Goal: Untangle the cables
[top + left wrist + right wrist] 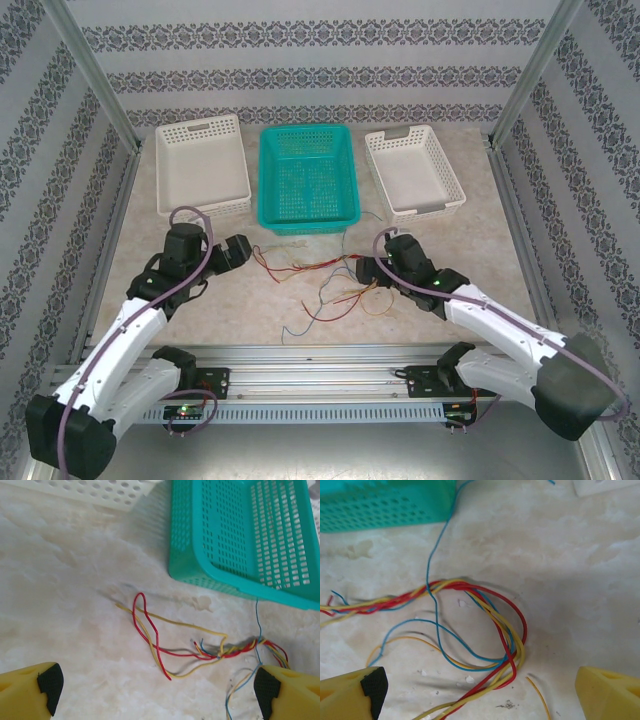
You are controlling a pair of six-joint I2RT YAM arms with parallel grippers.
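Note:
The twisted knot should stay free for my left gripper to untangle, so my right gripper should next grab the cables at their curled loop (373, 284) (511, 654), beyond the knot.
The cables (320, 275) are thin red, yellow and blue wires tangled on the marble table, between the two arms and in front of the teal basket. In the left wrist view a red loop and yellow strands (155, 637) run right into a twisted knot (240, 647). In the right wrist view red, yellow and blue wires (505, 635) curl in a loop between the fingertips, and one blue strand runs up toward the basket. My left gripper (243, 250) hovers open just left of the tangle. At the tangle's right end, my right gripper (368, 268) is open too. Neither holds anything.
A teal perforated basket (345, 190) stands at the back centre, flanked by a white basket (170, 170) on the left and another white basket (440, 180) on the right. Purple arm cables loop over both wrists. Aluminium frame posts rise at the table's sides.

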